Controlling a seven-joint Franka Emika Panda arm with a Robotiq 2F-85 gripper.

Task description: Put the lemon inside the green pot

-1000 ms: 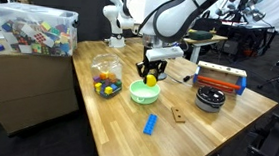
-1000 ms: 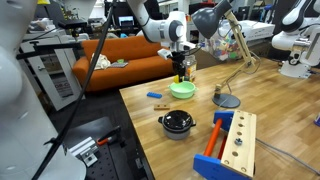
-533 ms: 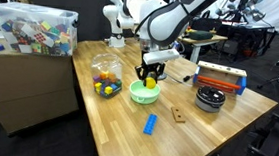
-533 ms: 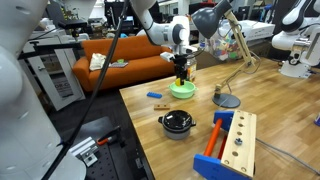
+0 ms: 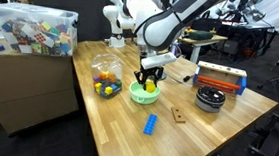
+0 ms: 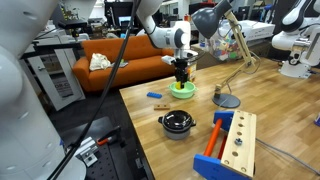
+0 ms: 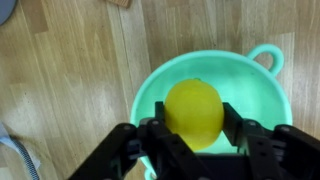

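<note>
The lemon (image 5: pixel 150 87) (image 7: pixel 194 110) hangs low between my fingertips, within the green pot's rim and over the pot's open inside, so my gripper needs to let go of it.
My gripper (image 7: pixel 194 112) is shut on the yellow lemon (image 7: pixel 194 110) and holds it just above the inside of the green pot (image 7: pixel 240 78). In both exterior views the gripper (image 5: pixel 149 82) (image 6: pixel 182 82) hangs low over the green pot (image 5: pixel 140 94) (image 6: pixel 183 91) on the wooden table, with the lemon (image 5: pixel 150 87) at the pot's rim level. I cannot tell whether the lemon touches the pot's bottom.
A clear container of coloured blocks (image 5: pixel 104 77) stands beside the pot. A blue block (image 5: pixel 150 123), a small wooden piece (image 5: pixel 179 115), a black pot (image 5: pixel 211 98) (image 6: pixel 178 124) and a red-blue wooden block toy (image 5: pixel 221 77) (image 6: pixel 230 145) lie around. A desk lamp (image 6: pixel 225 60) stands near.
My gripper has come down with the lemon, from above the green pot to low over its inside. It has also shifted slightly over the pot's centre.
</note>
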